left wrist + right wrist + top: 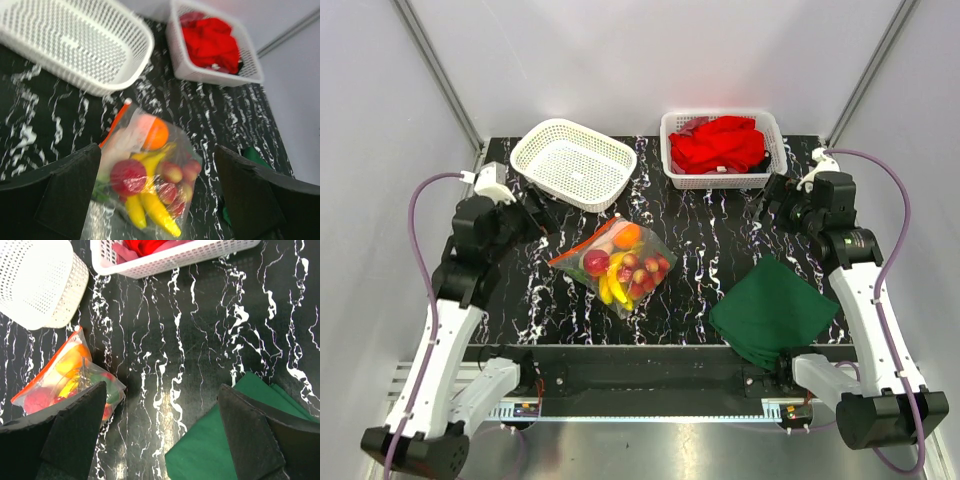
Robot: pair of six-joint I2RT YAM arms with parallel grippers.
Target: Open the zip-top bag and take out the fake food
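Observation:
My left gripper grabs the zip-top bag by its orange-red zip strip (pixel 582 240) (pixel 103 143) next, so the bag's basket-side end stays free for my right gripper to open.
The zip-top bag (pixel 615 265) lies flat in the middle of the black marbled table, its orange-red zip strip (pixel 582 240) along the upper-left edge and shut. Inside it is the fake food: yellow bananas (pixel 613 287), an orange (pixel 627 236), a red apple (pixel 596 262) and small red-and-yellow apples. My left gripper (pixel 535 212) hovers open to the bag's upper left; the left wrist view shows the bag (pixel 150 175) below and between its wide jaws (pixel 157 150). Over the table's right side my right gripper (pixel 775 200) hangs open (pixel 162 386), with the bag (pixel 65 375) at its left finger's edge.
An empty white basket (pixel 573 162) sits at the back left, tilted. A second white basket (pixel 725 181) at the back right holds a red cloth (pixel 720 143). A folded dark green cloth (pixel 770 310) lies at the front right, below the right gripper.

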